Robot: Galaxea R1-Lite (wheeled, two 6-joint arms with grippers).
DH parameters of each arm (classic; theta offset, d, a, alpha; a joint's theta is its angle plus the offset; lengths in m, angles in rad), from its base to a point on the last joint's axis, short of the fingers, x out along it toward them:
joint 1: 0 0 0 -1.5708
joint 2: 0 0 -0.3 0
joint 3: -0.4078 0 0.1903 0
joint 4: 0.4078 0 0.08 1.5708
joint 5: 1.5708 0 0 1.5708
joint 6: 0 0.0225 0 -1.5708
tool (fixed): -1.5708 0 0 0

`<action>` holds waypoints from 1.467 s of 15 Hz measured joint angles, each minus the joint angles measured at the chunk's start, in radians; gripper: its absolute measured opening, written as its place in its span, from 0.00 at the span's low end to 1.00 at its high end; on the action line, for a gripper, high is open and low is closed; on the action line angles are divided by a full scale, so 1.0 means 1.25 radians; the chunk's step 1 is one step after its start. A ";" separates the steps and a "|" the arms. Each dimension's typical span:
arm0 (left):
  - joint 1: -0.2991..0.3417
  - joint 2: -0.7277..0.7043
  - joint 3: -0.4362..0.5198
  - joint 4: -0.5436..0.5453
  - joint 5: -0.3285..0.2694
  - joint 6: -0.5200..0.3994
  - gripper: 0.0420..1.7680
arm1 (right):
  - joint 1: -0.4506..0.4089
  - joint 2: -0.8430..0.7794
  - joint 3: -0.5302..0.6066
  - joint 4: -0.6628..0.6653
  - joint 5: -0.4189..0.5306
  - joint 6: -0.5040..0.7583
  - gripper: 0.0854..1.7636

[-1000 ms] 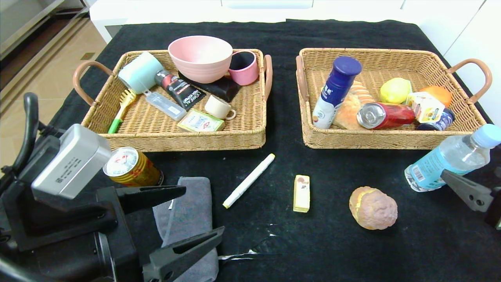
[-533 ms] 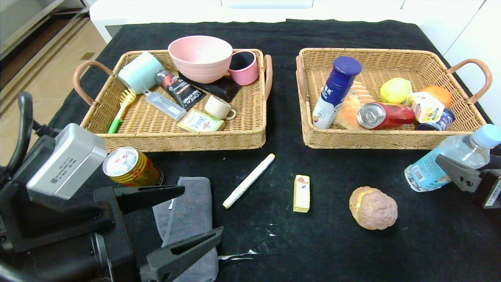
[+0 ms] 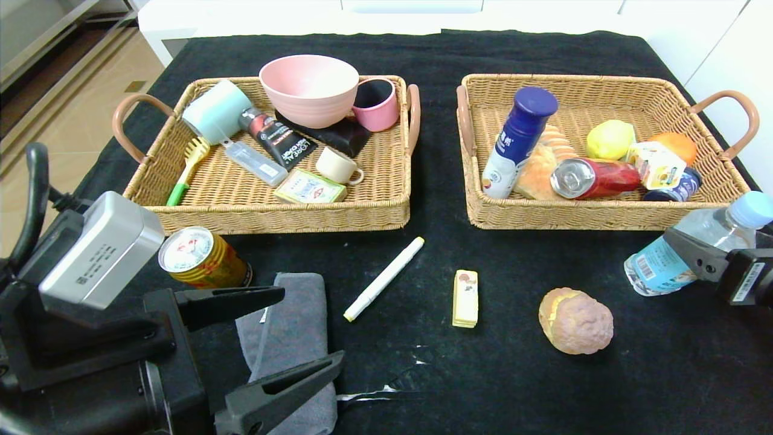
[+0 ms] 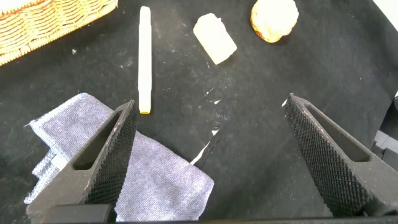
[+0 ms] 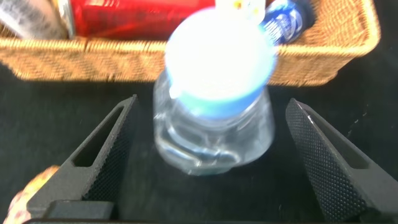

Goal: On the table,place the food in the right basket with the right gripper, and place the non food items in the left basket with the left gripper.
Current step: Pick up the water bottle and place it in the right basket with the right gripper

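Note:
My right gripper is ready to close: its fingers are beside the part of the clear bottle below the blue cap (image 5: 219, 65) and would hold the bottle.
A clear water bottle (image 3: 694, 241) with a blue cap stands on the black table just in front of the right basket (image 3: 604, 219). My right gripper (image 3: 715, 248) is open, and in the right wrist view (image 5: 212, 102) its jaws stand either side of the bottle (image 5: 214, 124) without touching it. My left gripper (image 3: 314, 326) is open and empty above a grey cloth (image 3: 290, 326) at the front left. The cloth (image 4: 149, 180) lies under one finger in the left wrist view. A gold can (image 3: 202, 257), a white marker (image 3: 383, 279), a yellow eraser (image 3: 465, 298) and a brown bun (image 3: 577, 320) lie loose on the table.
The left basket (image 3: 272, 219) holds a pink bowl (image 3: 309, 87), cups, a tube and a brush. The right basket holds a blue bottle (image 3: 519, 139), a red can (image 3: 595, 177), bread and fruit. The table's right edge is close to my right gripper.
My right gripper has moved level towards the water bottle, so its jaws now flank it. My left arm has shifted only slightly.

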 joint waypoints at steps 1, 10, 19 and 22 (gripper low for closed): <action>0.000 0.000 0.000 0.000 0.000 0.000 0.97 | -0.007 0.004 0.001 -0.005 0.002 0.000 0.97; 0.000 -0.009 0.003 0.000 -0.004 0.001 0.97 | -0.020 0.022 0.001 -0.012 0.006 0.000 0.57; 0.000 -0.015 0.005 0.001 -0.004 0.001 0.97 | -0.016 0.022 0.004 -0.011 0.010 0.000 0.56; 0.000 -0.015 0.008 0.001 -0.004 0.001 0.97 | -0.012 -0.001 -0.004 0.020 0.025 -0.001 0.56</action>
